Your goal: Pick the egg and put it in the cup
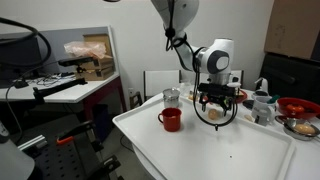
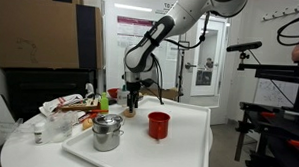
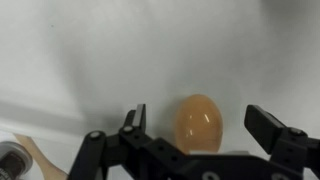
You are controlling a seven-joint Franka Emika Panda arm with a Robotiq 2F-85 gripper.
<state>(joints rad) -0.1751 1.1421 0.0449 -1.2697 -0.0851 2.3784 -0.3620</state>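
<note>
The pale tan egg is still a little farther outward than my fingers, so it's too early to close. My gripper needs to go about 3 cm outward and about 1 cm lower first and then close on the egg.
The pale tan egg lies on the white table, seen close in the wrist view. My gripper is open, with the egg still a little farther outward than the fingers. In both exterior views the gripper hangs low over the table, and the egg shows as a tan spot near the fingers. The red mug stands upright on the table, apart from the gripper.
A metal pot stands behind the red mug. A metal pot with a lid sits near the table's front corner. A kettle, a red bowl and food items crowd the table's side.
</note>
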